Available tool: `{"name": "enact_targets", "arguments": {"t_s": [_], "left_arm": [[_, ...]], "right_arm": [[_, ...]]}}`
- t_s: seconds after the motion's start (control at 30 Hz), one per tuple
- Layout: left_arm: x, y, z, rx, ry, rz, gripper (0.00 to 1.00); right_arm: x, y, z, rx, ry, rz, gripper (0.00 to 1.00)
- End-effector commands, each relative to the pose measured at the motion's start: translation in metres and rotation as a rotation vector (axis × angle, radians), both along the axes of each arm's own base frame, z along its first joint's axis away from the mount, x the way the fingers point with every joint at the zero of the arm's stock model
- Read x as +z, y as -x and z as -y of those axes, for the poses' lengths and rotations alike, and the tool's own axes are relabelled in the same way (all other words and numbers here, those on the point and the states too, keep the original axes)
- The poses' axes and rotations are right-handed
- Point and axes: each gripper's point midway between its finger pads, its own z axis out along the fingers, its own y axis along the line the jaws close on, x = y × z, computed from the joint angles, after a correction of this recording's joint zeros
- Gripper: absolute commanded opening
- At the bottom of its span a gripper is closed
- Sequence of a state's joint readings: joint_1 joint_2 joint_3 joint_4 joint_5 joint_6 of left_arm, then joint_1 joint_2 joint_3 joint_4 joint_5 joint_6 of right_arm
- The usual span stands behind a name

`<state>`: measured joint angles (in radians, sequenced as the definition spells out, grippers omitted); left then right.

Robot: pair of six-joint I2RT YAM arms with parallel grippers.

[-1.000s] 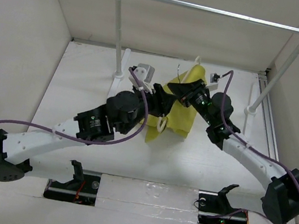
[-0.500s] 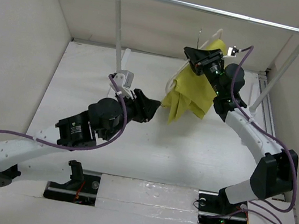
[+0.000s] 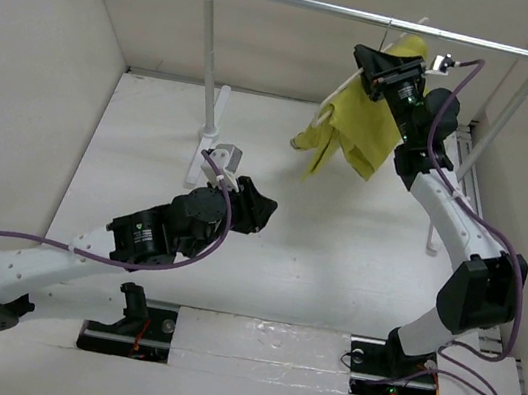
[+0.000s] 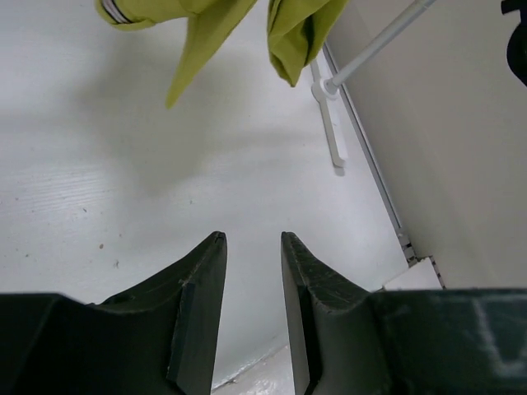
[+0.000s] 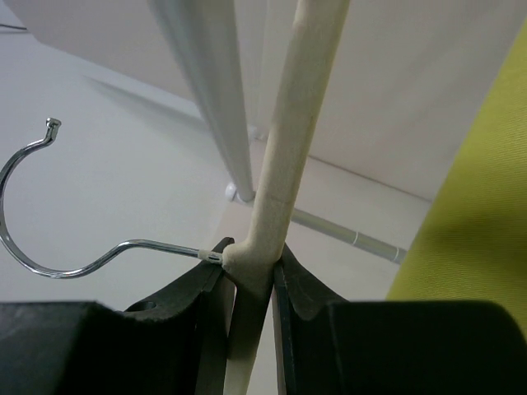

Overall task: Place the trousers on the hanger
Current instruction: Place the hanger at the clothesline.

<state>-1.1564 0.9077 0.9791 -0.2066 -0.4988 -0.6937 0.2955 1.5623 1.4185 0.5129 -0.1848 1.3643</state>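
The bar (image 3: pixel 375 17) lies beyond the open tip of the hanger's wire hook, so the hanger would fall if I opened now. My right gripper should move the hanger about 5 cm outward and about 4 cm down first, then let go.
The mustard-yellow trousers (image 3: pixel 358 132) hang folded over the cream hanger (image 3: pixel 332 108), lifted high at the back right just under the metal rail (image 3: pixel 375 17). My right gripper (image 3: pixel 384 72) is shut on the hanger at its neck. The right wrist view shows the hanger's cream stem (image 5: pixel 280 173) between my fingers, the wire hook (image 5: pixel 33 206) to the left and yellow cloth (image 5: pixel 478 222) at the right. My left gripper (image 3: pixel 261 200) is open and empty, low over the table. The left wrist view shows its gripper (image 4: pixel 250 240) with the trouser ends (image 4: pixel 288 33) hanging above.
The rail rests on two white posts, left (image 3: pixel 209 57) and right (image 3: pixel 500 120), with foot bars on the white table (image 3: pixel 152 138). White walls close in the back and sides. A purple cable (image 3: pixel 26 224) trails from the left arm.
My right gripper has lifted the hanger and trousers up and back to the rail. My left arm has drawn back toward the near left, away from the trousers.
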Motion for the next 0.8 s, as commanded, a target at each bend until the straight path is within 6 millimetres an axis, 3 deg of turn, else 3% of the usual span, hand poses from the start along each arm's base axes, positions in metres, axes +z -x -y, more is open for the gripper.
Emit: {"name": "enact_targets", "arguments": {"t_s": [0.0,0.13,0.33,0.43,0.5,0.6,0.63,0.77], "left_arm": [[0.005,0.001,0.004,-0.010,0.032,0.000,0.28],[-0.001,0.000,0.003,-0.006,0.028,-0.013,0.27],[-0.006,0.000,0.001,0.004,0.028,-0.026,0.26],[-0.006,-0.002,0.000,0.015,0.023,-0.027,0.26],[-0.009,-0.002,0.001,0.020,0.018,-0.030,0.26],[-0.010,-0.004,0.002,0.024,0.013,-0.034,0.27],[-0.010,-0.004,0.003,0.025,0.009,-0.034,0.28],[-0.007,-0.006,0.004,0.027,0.014,-0.028,0.37]], "right_arm": [[0.099,0.028,0.030,-0.025,-0.092,0.307,0.00],[0.098,0.011,0.037,-0.033,-0.082,0.306,0.00],[0.082,-0.015,0.046,-0.037,-0.075,0.271,0.00],[0.071,-0.020,0.049,-0.048,-0.061,0.249,0.00],[0.053,-0.023,0.049,-0.049,-0.054,0.220,0.00],[0.028,-0.026,0.049,-0.049,-0.057,0.183,0.09],[0.024,-0.024,0.050,-0.052,-0.058,0.178,0.18],[0.010,-0.022,0.049,-0.049,-0.051,0.166,0.32]]}}
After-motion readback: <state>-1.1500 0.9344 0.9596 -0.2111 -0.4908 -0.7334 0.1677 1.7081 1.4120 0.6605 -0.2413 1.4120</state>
